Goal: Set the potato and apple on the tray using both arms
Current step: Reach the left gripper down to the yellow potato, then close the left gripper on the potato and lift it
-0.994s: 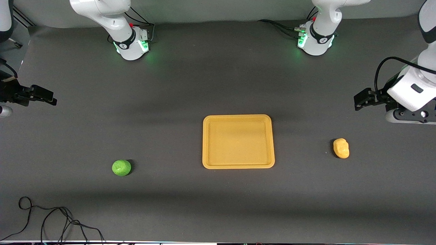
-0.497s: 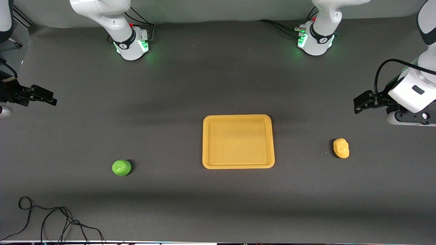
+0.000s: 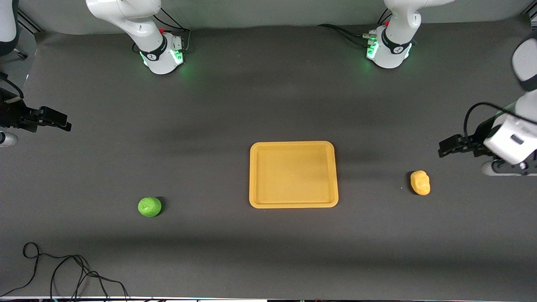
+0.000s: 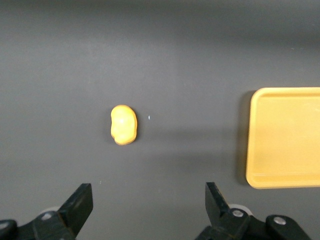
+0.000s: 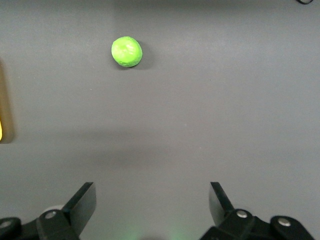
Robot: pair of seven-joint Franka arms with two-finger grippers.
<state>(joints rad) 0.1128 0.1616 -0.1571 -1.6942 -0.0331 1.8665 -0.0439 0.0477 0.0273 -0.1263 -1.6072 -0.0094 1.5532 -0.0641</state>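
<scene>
The potato should go on the tray point(image 3: 293, 144), so the left gripper should next grab the potato by its rounded body point(image 3: 420, 183).
The yellow-orange tray point(image 3: 293, 144) lies empty at the table's middle. The yellow-orange potato point(image 3: 420, 182) lies on the table toward the left arm's end; it also shows in the left wrist view point(image 4: 123, 124). The green apple point(image 3: 149, 206) lies toward the right arm's end, nearer the front camera than the tray; it also shows in the right wrist view point(image 5: 126, 51). My left gripper point(image 3: 445, 147) is open and empty, above the table beside the potato point(image 4: 148, 202). My right gripper point(image 3: 63, 121) is open and empty, over the table's right-arm end, well apart from the apple point(image 5: 152, 202).
A black cable point(image 3: 63, 272) lies looped on the table at the front edge, near the right arm's end. The tray's edge shows in the left wrist view point(image 4: 285, 135). The two green-lit arm bases point(image 3: 161, 54) stand along the table's back edge.
My left gripper has come down and toward the front camera, closer to the potato. My right gripper has barely shifted. The potato, apple and tray have not moved.
</scene>
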